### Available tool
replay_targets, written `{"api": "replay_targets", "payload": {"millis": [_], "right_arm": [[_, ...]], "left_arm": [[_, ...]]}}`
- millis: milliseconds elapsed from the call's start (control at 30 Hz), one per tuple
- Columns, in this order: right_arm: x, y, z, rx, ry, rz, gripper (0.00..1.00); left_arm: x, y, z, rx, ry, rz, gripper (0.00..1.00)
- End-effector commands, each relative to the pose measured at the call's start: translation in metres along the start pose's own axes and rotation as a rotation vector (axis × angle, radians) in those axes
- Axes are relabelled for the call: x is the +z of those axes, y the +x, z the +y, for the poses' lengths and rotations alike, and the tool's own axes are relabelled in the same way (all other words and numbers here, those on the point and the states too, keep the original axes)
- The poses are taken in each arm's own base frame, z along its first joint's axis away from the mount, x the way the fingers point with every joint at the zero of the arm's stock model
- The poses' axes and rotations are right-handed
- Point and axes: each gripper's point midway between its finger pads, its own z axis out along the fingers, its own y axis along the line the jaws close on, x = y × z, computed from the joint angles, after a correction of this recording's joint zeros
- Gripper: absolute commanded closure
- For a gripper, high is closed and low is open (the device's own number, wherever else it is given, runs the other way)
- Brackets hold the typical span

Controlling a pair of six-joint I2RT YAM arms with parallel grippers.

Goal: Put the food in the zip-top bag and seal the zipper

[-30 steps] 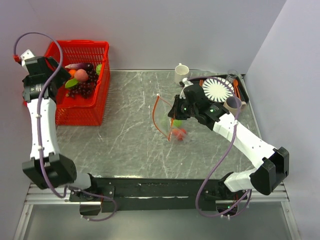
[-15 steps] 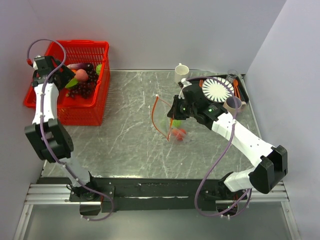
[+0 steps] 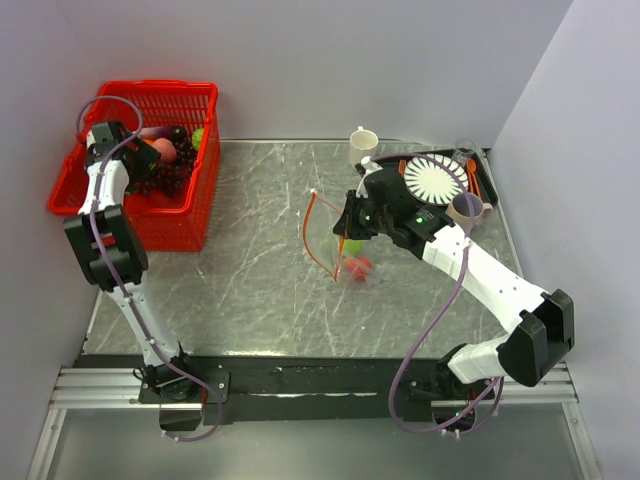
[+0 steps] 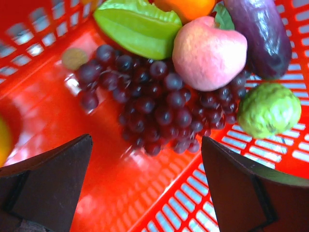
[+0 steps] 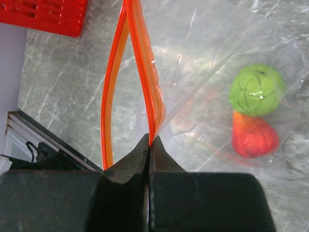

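Note:
The dark grapes have an end clear of the peach and starfruit. My left gripper will grab them at that end next, to put them into the bag's opening.
The clear zip-top bag (image 3: 345, 248) lies mid-table with its mouth gaping; a green fruit (image 5: 257, 90) and a red-orange fruit (image 5: 254, 137) sit inside. My right gripper (image 5: 149, 141) is shut on one lip of the red-orange zipper (image 5: 144, 63), holding it up; the other lip bows away to the left. In the top view the right gripper (image 3: 347, 226) is at the bag's right edge. My left gripper (image 4: 146, 145) hangs open inside the red basket (image 3: 190, 215), just short of dark grapes (image 4: 159, 104), with nothing between its fingers. In the top view the left gripper (image 3: 128, 160) is over the basket's left part.
The basket also holds a pink peach (image 4: 208, 52), a green starfruit (image 4: 137, 26), a purple eggplant (image 4: 258, 34), a bumpy green fruit (image 4: 268, 108) and an orange (image 4: 186, 6). A white cup (image 3: 362, 145), a striped plate (image 3: 435, 178) and a beige cup (image 3: 465, 208) stand back right.
The left arm has reached out and down and swung its gripper from the basket's outer left side to over the fruit inside. The right gripper and bag have barely moved.

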Motion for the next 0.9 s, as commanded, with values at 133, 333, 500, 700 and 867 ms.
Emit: {"api": "replay_targets", "payload": {"millis": [133, 333, 500, 700, 867], "right_arm": [[0.004, -0.01, 0.002, -0.013, -0.011, -0.031, 1.0], [0.003, -0.009, -0.001, -0.012, 0.003, -0.031, 1.0], [0.004, -0.009, -0.002, -0.012, 0.009, -0.027, 1.0], [0.0, -0.009, -0.001, -0.016, 0.007, -0.034, 1.0], [-0.005, -0.011, -0.002, -0.014, 0.011, -0.046, 1.0]], "left_arm": [[0.055, 0.001, -0.027, -0.137, 0.139, 0.007, 0.01], [0.097, 0.033, -0.018, -0.203, 0.124, 0.057, 0.02], [0.106, 0.046, -0.013, -0.209, 0.117, 0.087, 0.49], [0.046, -0.002, -0.03, -0.143, 0.132, -0.085, 0.93], [-0.022, -0.042, -0.05, -0.099, 0.168, -0.184, 0.99]]}}
